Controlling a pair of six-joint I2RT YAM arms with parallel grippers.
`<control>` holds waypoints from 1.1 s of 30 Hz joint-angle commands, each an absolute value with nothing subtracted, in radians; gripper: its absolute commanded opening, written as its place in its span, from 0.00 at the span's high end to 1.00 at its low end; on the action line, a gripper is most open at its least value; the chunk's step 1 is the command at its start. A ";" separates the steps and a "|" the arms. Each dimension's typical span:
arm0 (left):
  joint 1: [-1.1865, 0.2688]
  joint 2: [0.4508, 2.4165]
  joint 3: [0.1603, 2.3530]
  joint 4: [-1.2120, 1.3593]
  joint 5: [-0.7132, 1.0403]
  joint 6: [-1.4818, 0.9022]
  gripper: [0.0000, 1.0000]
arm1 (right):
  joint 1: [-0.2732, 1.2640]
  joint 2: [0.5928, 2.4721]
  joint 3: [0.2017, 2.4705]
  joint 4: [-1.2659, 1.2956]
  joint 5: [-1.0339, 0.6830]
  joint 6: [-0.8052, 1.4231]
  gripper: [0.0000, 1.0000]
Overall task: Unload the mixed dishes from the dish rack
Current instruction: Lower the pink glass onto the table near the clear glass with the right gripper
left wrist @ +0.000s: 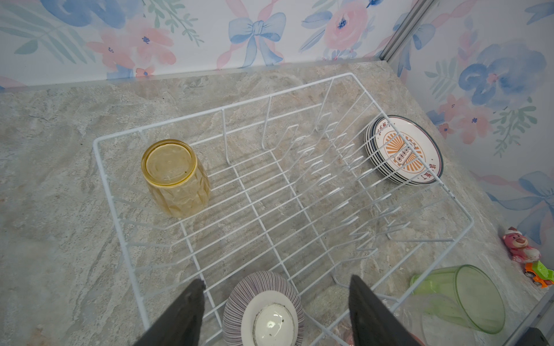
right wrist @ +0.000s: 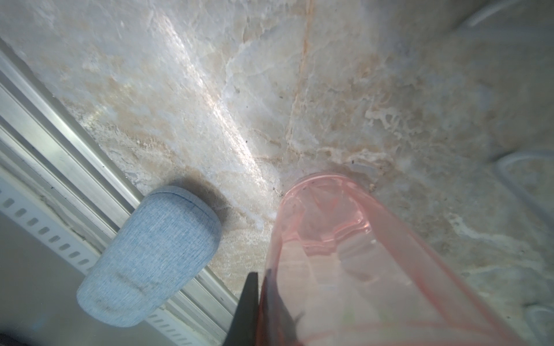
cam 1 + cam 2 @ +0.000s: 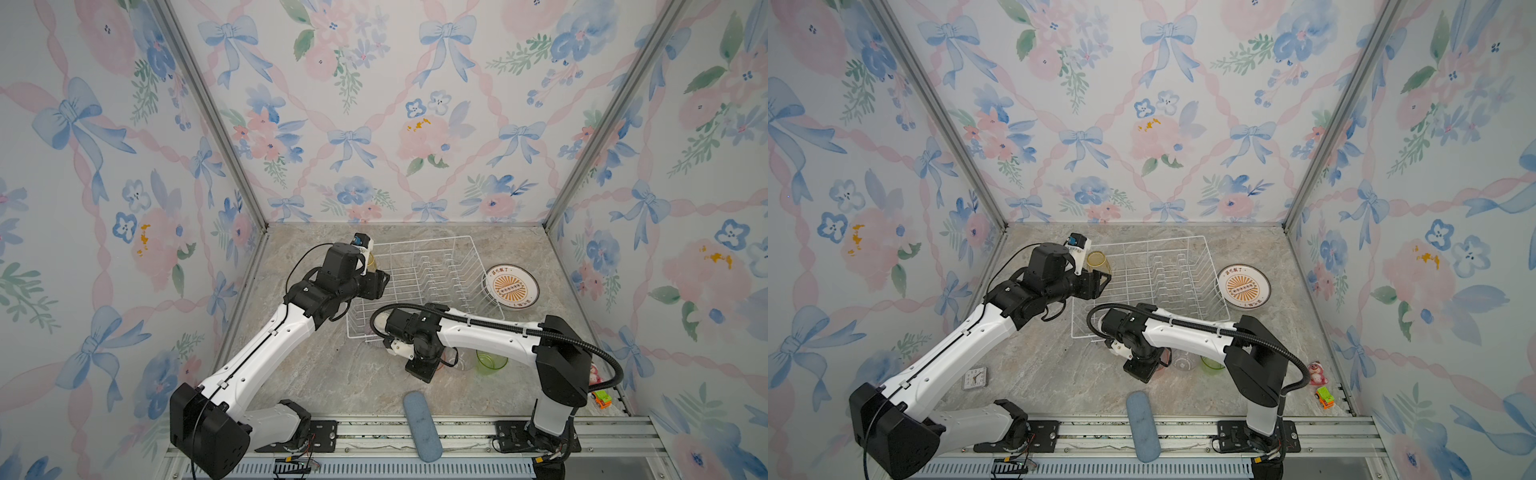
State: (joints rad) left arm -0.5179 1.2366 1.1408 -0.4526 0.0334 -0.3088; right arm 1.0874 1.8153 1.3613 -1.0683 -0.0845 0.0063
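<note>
The pink tumbler has its base over flat, empty surface and would end up on the tabletop beside the rack, so my right gripper needs to open now.
The white wire dish rack stands at mid-table. Inside it are an upturned yellow tumbler at the far left corner and an upturned striped bowl at the near end. My left gripper hangs open over the rack, its fingers either side of the bowl and apart from it. A stack of plates lies outside the rack's right side. My right gripper is shut on the wall of the pink tumbler, low over the table in front of the rack.
A clear tumbler and a green tumbler stand right of the right gripper. A blue-grey pad overhangs the front rail. A small clock lies front left. A pink bear toy and toy truck sit front right.
</note>
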 commanded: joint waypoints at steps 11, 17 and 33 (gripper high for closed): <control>-0.523 1.253 1.124 -0.473 0.021 -0.288 0.29 | 1.073 1.790 1.376 -1.077 -0.071 0.001 0.76; -0.523 1.268 1.117 -0.474 0.007 -0.287 0.29 | 1.069 1.706 1.370 -1.068 -0.063 0.012 0.52; -0.504 1.323 1.115 -0.470 -0.032 -0.289 0.28 | 0.907 1.251 1.268 -0.915 -0.125 0.073 0.35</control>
State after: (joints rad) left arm -0.5129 1.3022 1.1275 -0.4698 -0.0116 -0.3061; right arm 0.9642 1.3228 1.3048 -0.9737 -0.0940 0.0380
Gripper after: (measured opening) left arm 0.722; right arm 0.641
